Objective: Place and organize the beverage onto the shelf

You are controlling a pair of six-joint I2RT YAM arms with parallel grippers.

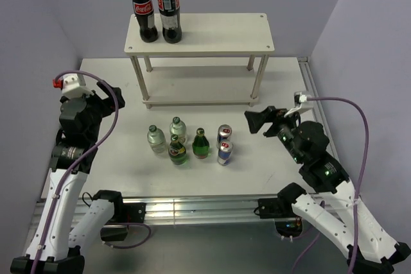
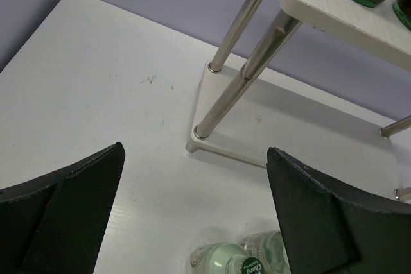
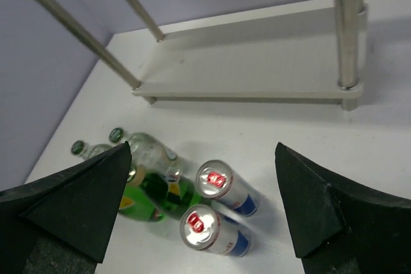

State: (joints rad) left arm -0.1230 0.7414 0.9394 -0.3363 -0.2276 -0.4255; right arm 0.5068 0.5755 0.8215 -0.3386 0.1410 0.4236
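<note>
The can should stand upright on the shelf's top board (image 1: 218,33), so my right gripper will grab the silver-topped can's body (image 1: 224,156) next.
Six small drinks stand grouped on the table in front of the cream-white shelf (image 1: 212,30): two clear bottles (image 1: 156,139) (image 1: 178,129), two green bottles (image 1: 178,150) (image 1: 201,144) and two blue-and-silver cans (image 1: 224,134) (image 1: 225,153). My left gripper (image 1: 108,104) is open and empty, up and left of the group; its wrist view shows the gripper (image 2: 194,152) off to the side of the clear bottles (image 2: 221,261). My right gripper (image 1: 257,120) is open and empty, just right of the cans. Its wrist view shows the gripper (image 3: 202,147) beside the cans (image 3: 221,184) (image 3: 209,229) and green bottles (image 3: 164,194).
Two tall cola bottles (image 1: 144,8) (image 1: 169,4) stand on the left end of the shelf's top board. The lower board (image 3: 257,62) holds nothing. Metal legs (image 2: 221,97) stand at the shelf's corners. Purple walls close in the table on three sides.
</note>
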